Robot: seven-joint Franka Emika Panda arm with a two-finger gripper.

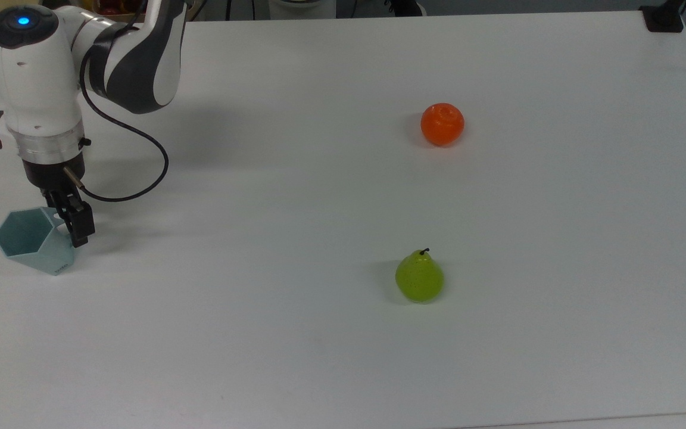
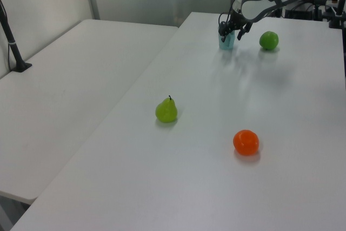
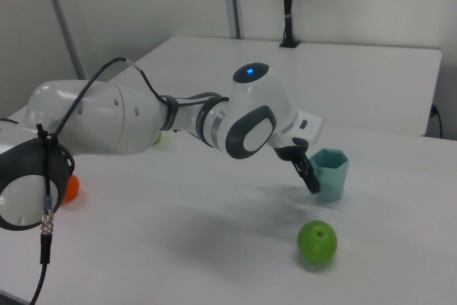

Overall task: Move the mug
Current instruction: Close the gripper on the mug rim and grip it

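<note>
I should grab the mug by its handle next, to move the mug (image 1: 27, 241) across the white table.
The pale blue-green faceted mug (image 1: 27, 241) stands upright near the top view's left edge, its hexagonal mouth facing up. It also appears at the far end of the table in the left view (image 2: 228, 41) and beside the arm in the right view (image 3: 332, 173). My gripper (image 1: 75, 229) points down at the mug's handle side and covers the handle, with the dark fingers low against the mug's wall. In the left view the gripper (image 2: 230, 30) stands open, its fingers spread over the mug. The right view shows a finger (image 3: 308, 175) right next to the mug.
A green pear (image 1: 418, 277) and an orange (image 1: 442, 124) lie far to the top view's right on the white table (image 1: 319, 208). A green apple (image 3: 317, 241) sits close to the mug in the right view. A second table (image 2: 70, 79) adjoins in the left view.
</note>
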